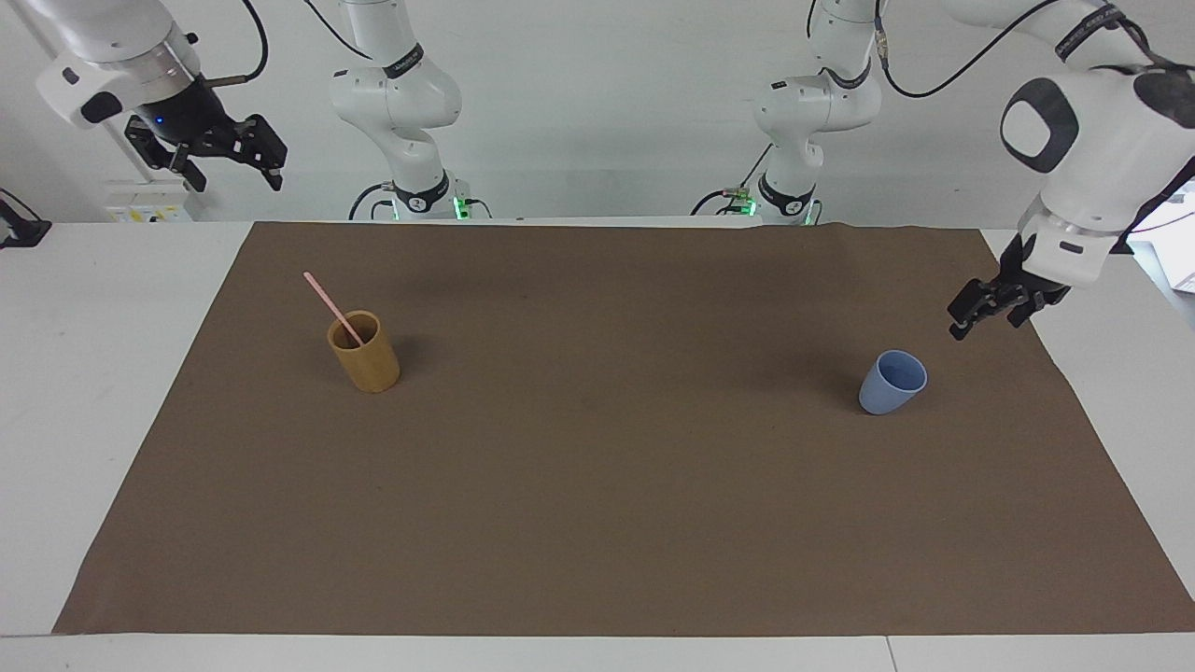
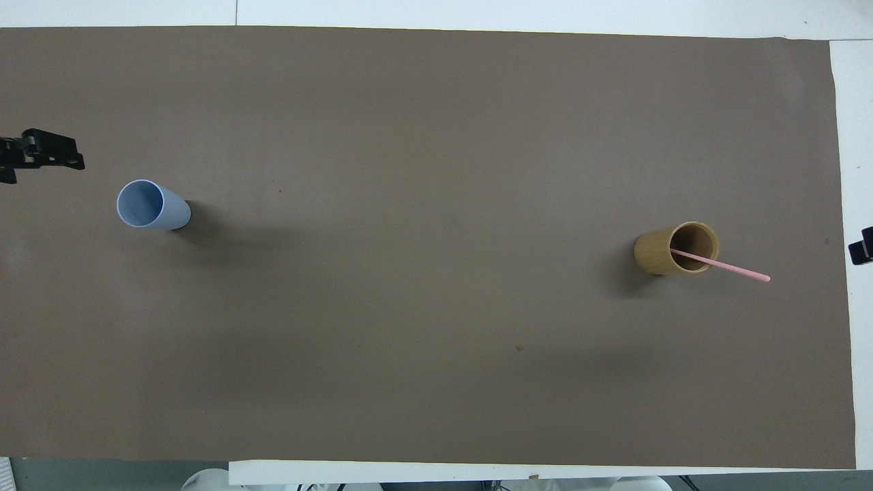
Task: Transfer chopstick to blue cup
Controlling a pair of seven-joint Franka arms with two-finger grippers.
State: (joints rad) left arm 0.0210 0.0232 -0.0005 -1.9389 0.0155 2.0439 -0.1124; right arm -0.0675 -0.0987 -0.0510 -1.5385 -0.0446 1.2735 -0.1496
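Note:
My right gripper grabs the pale pink chopstick by its top end (image 2: 762, 277) next, to transfer it to the blue cup (image 2: 151, 205).
One pale pink chopstick (image 1: 331, 306) (image 2: 723, 265) stands leaning in the tan cup (image 1: 365, 352) (image 2: 672, 249), toward the right arm's end of the brown mat. Its upper end sticks out over the rim. The light blue cup (image 1: 892, 382) (image 2: 151, 205) stands upright and empty toward the left arm's end. My left gripper (image 1: 986, 325) (image 2: 41, 164) hangs open and empty over the mat's edge beside the blue cup, apart from it. My right gripper (image 1: 231, 173) (image 2: 861, 245) is open and empty, raised high off the mat's corner, well above the tan cup.
The brown mat (image 1: 597, 523) covers most of the white table (image 1: 84, 373). The bases of my two arms (image 1: 401, 103) stand at the robots' edge of the table. Nothing else lies on the mat.

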